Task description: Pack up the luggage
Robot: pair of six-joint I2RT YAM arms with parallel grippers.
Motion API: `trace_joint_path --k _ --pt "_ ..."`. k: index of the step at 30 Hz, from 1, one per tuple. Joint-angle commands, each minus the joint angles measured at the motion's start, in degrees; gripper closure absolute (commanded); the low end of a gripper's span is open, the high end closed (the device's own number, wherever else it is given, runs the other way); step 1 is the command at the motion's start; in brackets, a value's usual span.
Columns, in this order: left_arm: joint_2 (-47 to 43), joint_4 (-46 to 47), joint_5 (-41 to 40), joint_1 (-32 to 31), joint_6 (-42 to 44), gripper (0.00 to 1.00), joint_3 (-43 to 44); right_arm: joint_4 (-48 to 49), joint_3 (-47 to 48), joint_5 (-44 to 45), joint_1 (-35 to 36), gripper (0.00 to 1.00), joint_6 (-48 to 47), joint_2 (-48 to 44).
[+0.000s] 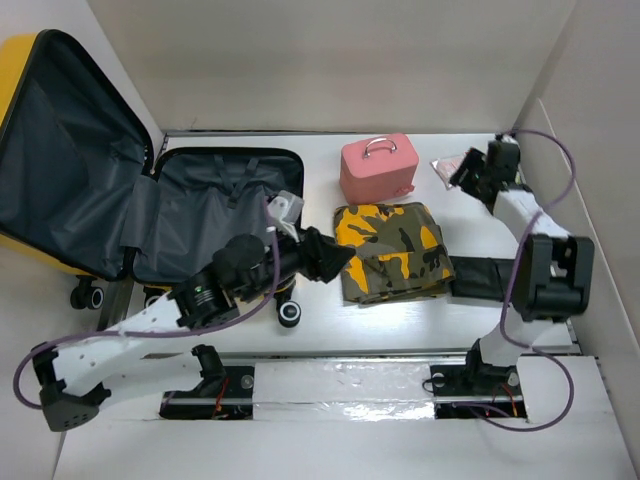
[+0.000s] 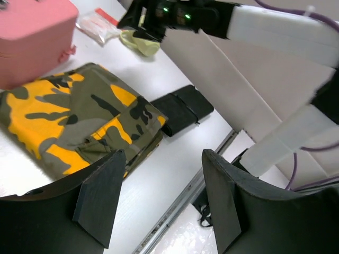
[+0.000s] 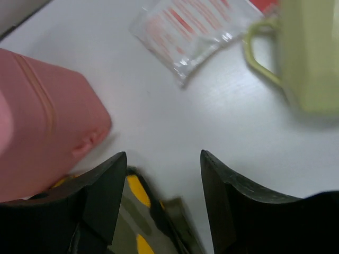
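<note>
The robot's right gripper will reach the clear packet and grab its near edge [image 1: 448,184]. The packet's red end then stays free to go into the suitcase [image 1: 20,70].
The yellow suitcase [image 1: 20,70] lies open at the left, lid raised, with its dark grey lined base [image 1: 215,195] showing nothing inside. A folded yellow-and-olive camouflage cloth [image 1: 392,250] lies mid-table and shows in the left wrist view [image 2: 74,119]. My left gripper [image 1: 325,256] is open and empty, hovering just left of the cloth above the table [image 2: 161,159]. My right gripper [image 1: 465,178] is open and empty at the back right, above bare table between the pink case and a clear packet [image 3: 163,159].
A small pink case [image 1: 378,167] stands behind the cloth. A clear packet [image 3: 190,32] and a pale yellow-green mug [image 3: 310,58] lie at the back right. A folded black item [image 1: 480,276] lies right of the cloth. White walls enclose the table.
</note>
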Motion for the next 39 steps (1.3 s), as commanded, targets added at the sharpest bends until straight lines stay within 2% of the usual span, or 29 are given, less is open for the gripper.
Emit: trace_joint_path --k 1,2,3,5,7,10,13,18,21,24,28,32,33,35,37,39 --pt "-3.9 -8.0 -4.0 0.1 1.6 0.43 -0.2 -8.7 14.6 5.9 2.2 0.36 -3.6 9.6" --pt "-6.2 -9.1 -5.0 0.1 1.7 0.43 -0.2 -11.0 18.5 5.8 2.7 0.36 -3.6 16.0" --pt "-7.5 -10.3 -7.0 0.1 2.0 0.43 -0.2 -13.0 26.0 5.6 2.7 0.36 -3.9 19.2" --pt "-10.7 -13.5 -9.6 0.1 2.8 0.43 0.0 -19.5 33.3 6.0 3.5 0.36 -4.3 24.7" --pt "-13.6 -15.1 -15.1 0.1 3.3 0.42 -0.8 -25.2 43.0 10.7 4.4 0.35 -5.6 32.6" --pt "-15.9 -15.4 -16.6 0.1 3.5 0.42 -1.6 -28.8 51.3 16.7 6.0 0.32 -7.7 36.3" --pt "-18.0 -15.2 -17.2 0.1 3.9 0.42 -1.6 -33.0 58.6 18.7 6.7 0.27 -10.1 40.7" --pt "-18.3 -15.7 -18.8 0.1 4.0 0.43 -1.7 -40.7 67.3 15.5 6.7 0.29 -10.9 47.6" --pt "-17.6 -16.9 -19.3 0.1 4.0 0.44 -1.0 -40.1 64.8 14.4 6.1 0.35 -10.4 48.1" --pt "-18.2 -16.8 -19.7 0.1 3.9 0.44 -1.1 -39.4 62.0 14.4 5.5 0.37 -10.7 47.4" --pt "-19.4 -16.4 -20.0 0.1 3.7 0.45 -1.6 -38.3 61.5 14.9 5.5 0.52 -11.3 46.8" --pt "-19.8 -16.6 -20.7 0.1 3.6 0.46 -1.6 -42.4 66.4 15.5 5.5 0.56 -13.3 49.5" --pt "-20.0 -16.7 -20.9 0.1 3.3 0.46 -1.6 -43.5 68.0 15.8 6.1 0.64 -14.1 50.4" --pt "-20.6 -17.0 -20.8 0.1 3.3 0.46 -1.5 -44.6 69.4 16.5 6.1 0.75 -14.9 51.4" --pt "-21.1 -17.0 -21.5 0.1 3.1 0.47 -1.6 -44.2 68.8 16.4 6.7 0.92 -15.4 51.1" --pt "-21.8 -16.9 -22.4 0.1 3.0 0.47 -1.9 -42.0 66.3 15.1 6.7 1.00 -15.2 49.7"
